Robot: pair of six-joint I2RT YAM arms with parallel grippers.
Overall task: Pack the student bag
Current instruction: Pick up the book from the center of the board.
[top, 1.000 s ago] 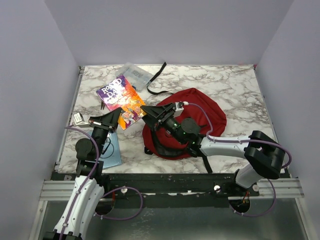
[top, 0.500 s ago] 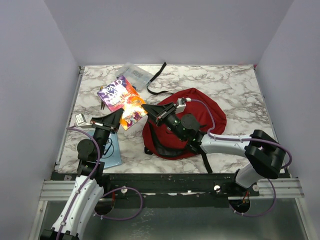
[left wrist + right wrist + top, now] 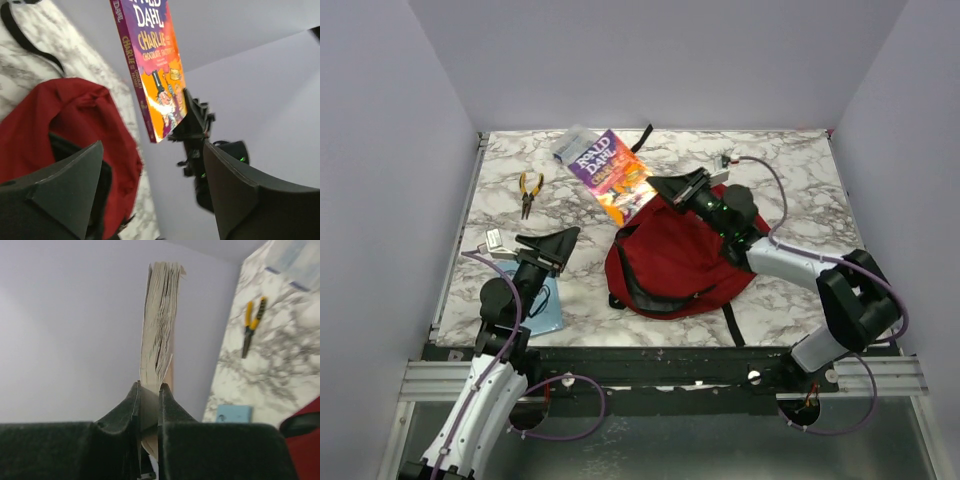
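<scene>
I should grab the paperback by its author-name end [image 3: 591, 158] next with my left gripper. Then the illustrated end stays free to go into the student bag [image 3: 685, 255] first.
The student bag [image 3: 685, 255] is a dark red backpack lying flat in the middle of the table, its opening toward the near left. My right gripper [image 3: 667, 189] is shut on a purple and orange paperback book [image 3: 610, 172], which hangs in the air over the bag's far left edge. In the right wrist view the book's page edges [image 3: 160, 315] stand up from between the closed fingers of the right gripper [image 3: 149, 387]. My left gripper [image 3: 558, 243] is open and empty, left of the bag. In its own view the left gripper [image 3: 152, 150] faces the book [image 3: 150, 70] and the bag [image 3: 65, 125].
Yellow-handled pliers [image 3: 528, 190] lie at the far left. A clear plastic box [image 3: 570, 146] sits at the back, beside a loose black strap [image 3: 638, 150]. A light blue flat item [image 3: 544, 306] lies near the left arm's base.
My right gripper closed on the book and took it from my left gripper, back and to the right. The pliers beneath it now show. My left gripper opened wide.
</scene>
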